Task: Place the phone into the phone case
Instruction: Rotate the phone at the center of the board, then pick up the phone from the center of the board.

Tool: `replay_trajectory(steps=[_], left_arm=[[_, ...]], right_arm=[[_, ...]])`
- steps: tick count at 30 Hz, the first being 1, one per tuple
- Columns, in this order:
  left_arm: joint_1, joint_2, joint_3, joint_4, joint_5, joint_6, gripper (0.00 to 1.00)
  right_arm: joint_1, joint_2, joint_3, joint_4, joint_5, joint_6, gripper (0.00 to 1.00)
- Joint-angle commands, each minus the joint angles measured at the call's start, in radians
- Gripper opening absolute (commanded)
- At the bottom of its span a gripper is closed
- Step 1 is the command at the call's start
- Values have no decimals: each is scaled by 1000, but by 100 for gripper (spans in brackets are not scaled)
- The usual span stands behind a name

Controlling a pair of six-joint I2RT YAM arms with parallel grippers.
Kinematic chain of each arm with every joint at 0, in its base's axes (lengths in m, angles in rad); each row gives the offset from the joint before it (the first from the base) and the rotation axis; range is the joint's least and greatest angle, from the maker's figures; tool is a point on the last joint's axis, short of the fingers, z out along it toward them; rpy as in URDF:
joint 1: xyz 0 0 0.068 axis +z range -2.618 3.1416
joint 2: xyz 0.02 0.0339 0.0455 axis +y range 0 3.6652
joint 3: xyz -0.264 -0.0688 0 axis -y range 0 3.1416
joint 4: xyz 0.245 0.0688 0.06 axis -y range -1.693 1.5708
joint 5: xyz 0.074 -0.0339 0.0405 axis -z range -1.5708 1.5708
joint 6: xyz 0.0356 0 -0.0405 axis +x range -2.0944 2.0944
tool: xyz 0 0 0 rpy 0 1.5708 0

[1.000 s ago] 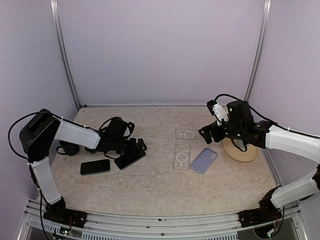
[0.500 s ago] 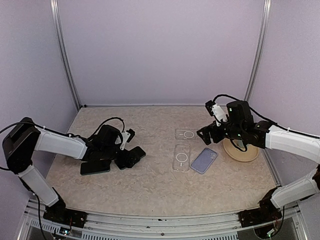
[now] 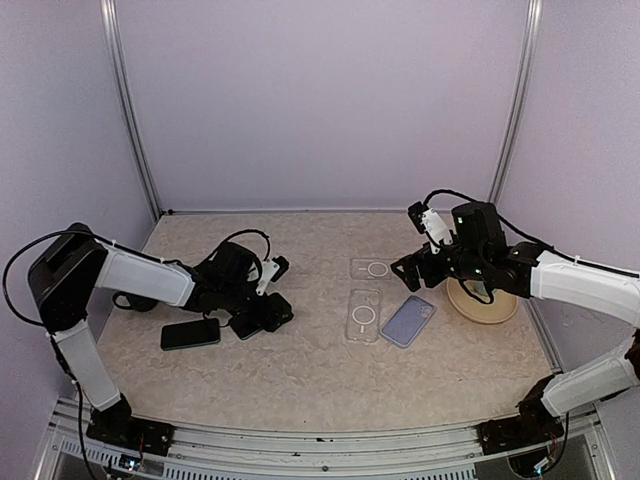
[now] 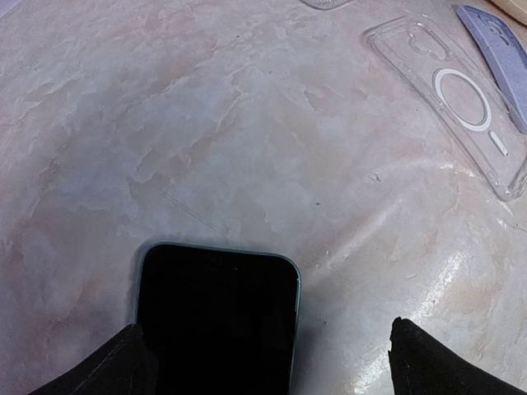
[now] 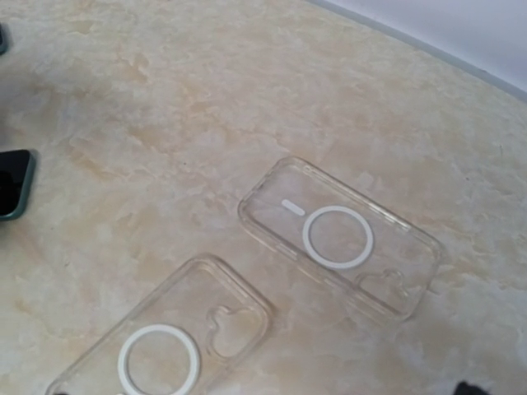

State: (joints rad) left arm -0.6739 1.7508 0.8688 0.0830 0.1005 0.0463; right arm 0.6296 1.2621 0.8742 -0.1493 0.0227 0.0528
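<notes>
My left gripper isn't ready to close on the black phone yet: its fingers are above the table, and one covers the phone's side edge (image 4: 138,301). It should move down first, then close.
A black phone (image 4: 216,317) lies screen up on the marbled table, between my left gripper's open fingers and nearer the left finger (image 4: 115,370). In the top view my left gripper (image 3: 270,308) hovers low over this phone (image 3: 245,324). A second black phone (image 3: 190,333) lies to its left. Two clear cases with white rings lie mid-table, one far (image 3: 372,268) (image 5: 338,234) and one near (image 3: 363,315) (image 5: 165,337) (image 4: 461,99). My right gripper (image 3: 408,268) hangs just right of the far case, empty, with only one fingertip (image 5: 473,387) showing, far out to the side.
A lilac phone case (image 3: 408,321) (image 4: 498,49) lies just right of the near clear case. A tan round disc (image 3: 483,300) sits under my right arm. A dark phone's edge (image 5: 15,183) shows at the left of the right wrist view. Walls enclose the table.
My left arm swung low and back up, its gripper staying over the right black phone, which did not move. My right gripper drifted a little to the left.
</notes>
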Motion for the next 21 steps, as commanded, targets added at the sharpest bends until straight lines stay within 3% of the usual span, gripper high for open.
replay_trajectory(steps=[1,21], left_arm=[[3,38,43,-38,-16,22,99],[25,137,172,-153,-96,36,99]], right_arm=[[16,-20,-12,17,3,14,100],[19,-30,-31,24,-1,11,100]])
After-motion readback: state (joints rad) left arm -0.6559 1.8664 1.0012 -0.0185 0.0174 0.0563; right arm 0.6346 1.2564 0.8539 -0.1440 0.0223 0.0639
